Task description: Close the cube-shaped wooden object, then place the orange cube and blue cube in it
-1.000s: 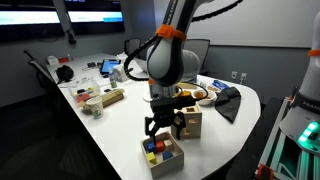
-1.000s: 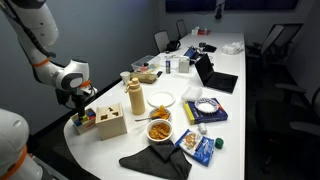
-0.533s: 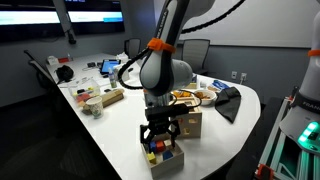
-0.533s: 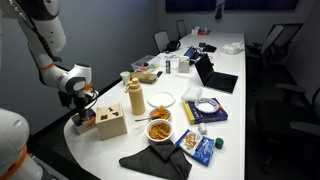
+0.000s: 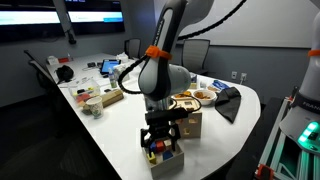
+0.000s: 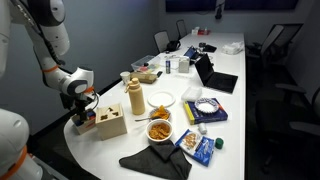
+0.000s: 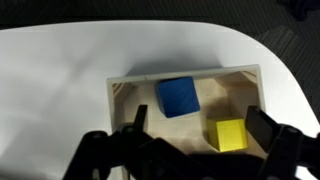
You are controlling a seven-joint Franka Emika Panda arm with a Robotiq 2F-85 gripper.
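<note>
Next, my gripper grabs the blue cube from above, squarely across its opposite sides, leaving the blue cube's bottom to enter the cube-shaped wooden object.
My gripper (image 7: 200, 125) hangs open just above a shallow wooden tray (image 7: 120, 92), its dark fingers (image 7: 137, 118) spread to either side. In the tray lie the blue cube (image 7: 177, 96) and a yellow block (image 7: 228, 134); the blue cube sits ahead of the left finger and the yellow block near the right one. The orange cube does not show in the wrist view. In both exterior views the gripper (image 5: 163, 133) (image 6: 81, 106) is low over the tray (image 5: 166, 158) (image 6: 86, 121). The cube-shaped wooden object (image 5: 191, 122) (image 6: 111, 124) stands right beside the tray.
A tan bottle (image 6: 134, 97), a white plate (image 6: 161, 99), a bowl of orange food (image 6: 159, 130), a black cloth (image 6: 155, 163) and a blue snack bag (image 6: 200, 148) lie beyond the box. The table's rounded edge (image 5: 200, 160) is close by.
The arm has come down and moved over the tray, so the gripper now sits lower, just above the blocks. The jaws have stayed open.
</note>
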